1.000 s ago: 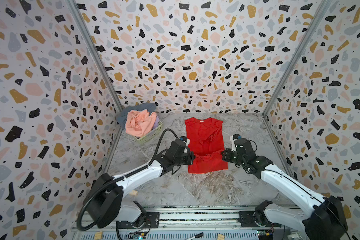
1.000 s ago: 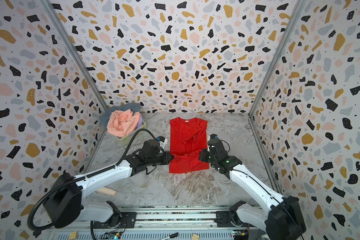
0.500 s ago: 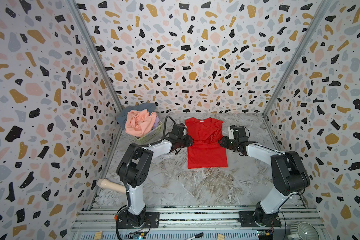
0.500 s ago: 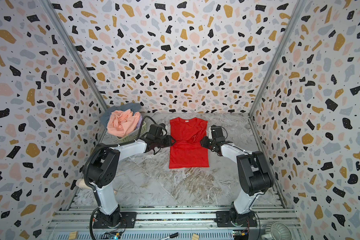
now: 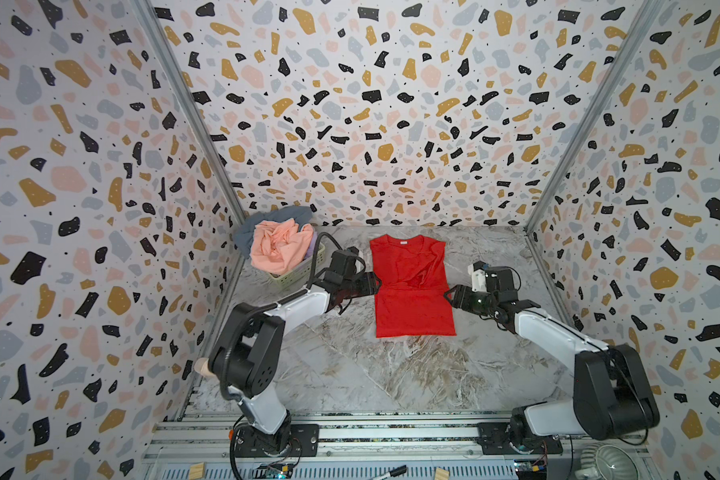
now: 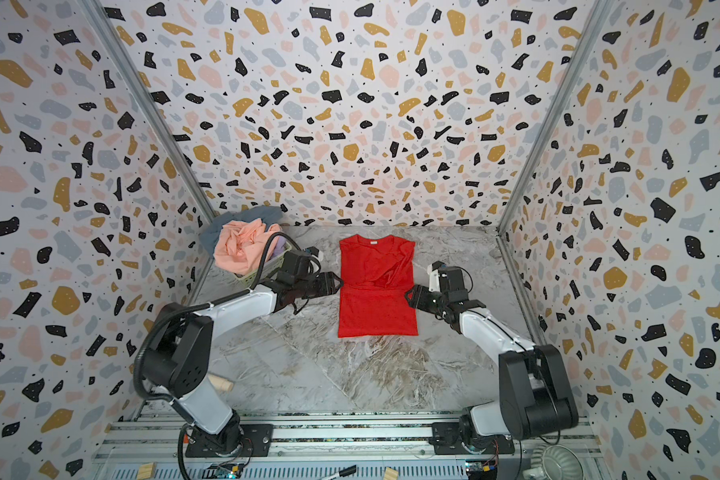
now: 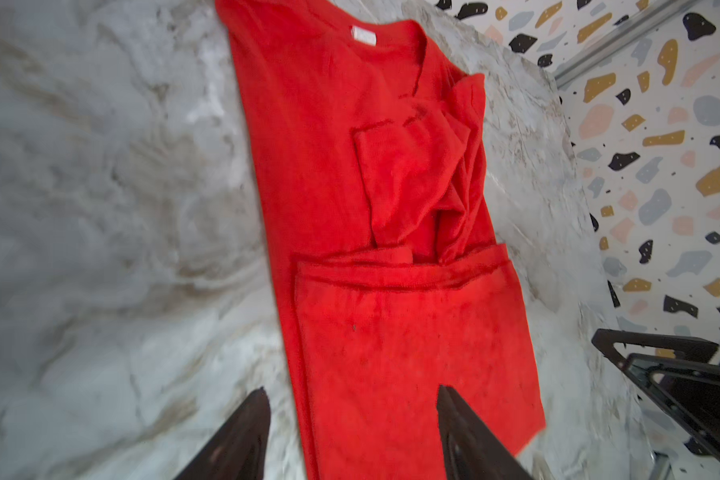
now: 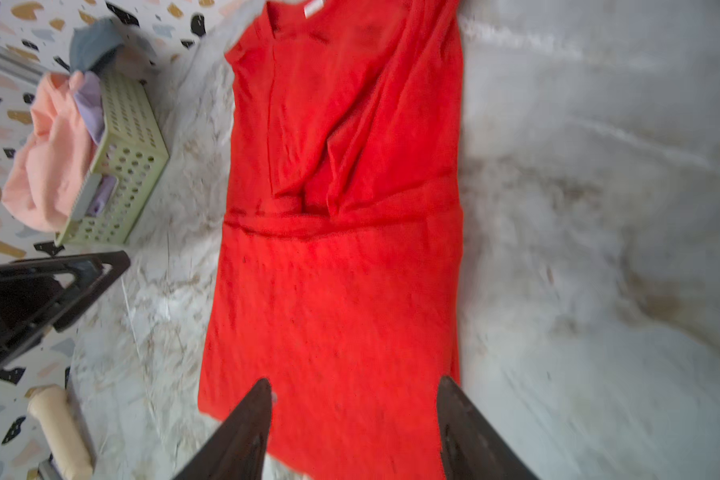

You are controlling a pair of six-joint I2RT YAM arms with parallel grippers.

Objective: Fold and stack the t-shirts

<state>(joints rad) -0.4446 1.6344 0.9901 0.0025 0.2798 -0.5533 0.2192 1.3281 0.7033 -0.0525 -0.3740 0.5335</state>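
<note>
My left gripper will next grab the near folded edge's corner (image 5: 378, 334), matching the right gripper, to fold the red t-shirt toward the collar (image 5: 405, 242).
A bright red t-shirt (image 5: 412, 299) (image 6: 377, 299) lies flat on the marble table, its lower part folded up so the hem crosses its middle. My left gripper (image 5: 376, 282) (image 7: 352, 390) hovers open at the shirt's left edge beside that hem, holding nothing. At the right edge my right gripper (image 5: 447, 294) (image 8: 354, 380) is open too, over the folded cloth (image 8: 337, 291). More t-shirts fill the basket at the back left: peach-pink (image 5: 281, 245), slate grey-blue (image 5: 267, 224) and pale lilac (image 8: 92, 104).
The pale green lattice basket (image 5: 296, 276) (image 8: 129, 158) stands in the back left corner, just behind my left wrist. A wooden peg (image 5: 202, 368) (image 8: 59, 432) lies at the table's left edge. Patterned walls close three sides; a metal rail (image 5: 391, 432) runs along the front.
Both grippers carried the red shirt's hem up to its middle, then opened and let it go. The hem now lies across the shirt, and both grippers have drawn slightly outward.
</note>
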